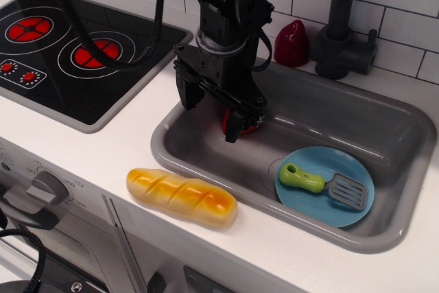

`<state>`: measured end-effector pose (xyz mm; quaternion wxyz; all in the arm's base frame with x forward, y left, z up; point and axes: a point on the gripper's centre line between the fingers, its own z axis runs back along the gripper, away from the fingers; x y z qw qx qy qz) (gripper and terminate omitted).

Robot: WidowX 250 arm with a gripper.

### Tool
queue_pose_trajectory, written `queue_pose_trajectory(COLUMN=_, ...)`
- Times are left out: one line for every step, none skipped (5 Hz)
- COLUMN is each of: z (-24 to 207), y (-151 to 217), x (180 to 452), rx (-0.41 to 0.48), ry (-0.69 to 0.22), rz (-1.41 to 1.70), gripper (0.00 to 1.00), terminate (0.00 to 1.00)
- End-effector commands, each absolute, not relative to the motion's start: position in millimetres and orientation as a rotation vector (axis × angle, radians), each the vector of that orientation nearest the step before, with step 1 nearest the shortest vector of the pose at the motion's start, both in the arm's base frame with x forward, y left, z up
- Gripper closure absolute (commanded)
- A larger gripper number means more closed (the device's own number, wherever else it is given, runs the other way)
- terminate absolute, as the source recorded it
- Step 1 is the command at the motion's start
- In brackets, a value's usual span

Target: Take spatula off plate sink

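Note:
The spatula needs to come off the light-blue plate, so my gripper will next grab the spatula by its lime-green handle, near the slotted blade.
The spatula, with a lime-green handle and grey slotted blade, lies flat on the light-blue plate. The plate rests on the floor of the grey sink at its front right. My gripper hangs over the sink's left end, its two black fingers spread apart and empty. It is well to the left of the plate and above it, apart from the spatula. A red object is partly hidden behind the fingers.
A dark grey faucet rises at the sink's back. A dark red object stands beside it. A toy bread loaf lies on the counter in front of the sink. A black stovetop lies at the left.

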<state>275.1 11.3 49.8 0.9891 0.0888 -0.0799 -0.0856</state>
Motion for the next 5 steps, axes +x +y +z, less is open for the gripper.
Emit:
queue_pose_trajectory(z=49.8, y=11.3, x=275.1, rx=0.178, ry=-0.16, rz=-0.172, gripper=0.0, terminate=0.0)
queue_pose_trajectory(z=49.8, y=-17.5, x=282.6, rx=0.211, ry=-0.141, rz=-0.429, gripper=0.0, terminate=0.0)
queue_pose_trajectory(z=45.9, y=-43.1, x=295.7, rx=0.177, ry=-0.132, rz=-0.681, gripper=0.0, terminate=0.0)
queue_pose_trajectory(z=40.1, y=-67.1, x=297.6, rx=0.093, ry=-0.133, rz=-0.927, gripper=0.0, terminate=0.0)
queue_pose_trajectory(z=26.9, y=-89.4, x=295.5, rx=0.085, ry=-0.188, rz=-1.134, gripper=0.0, terminate=0.0)
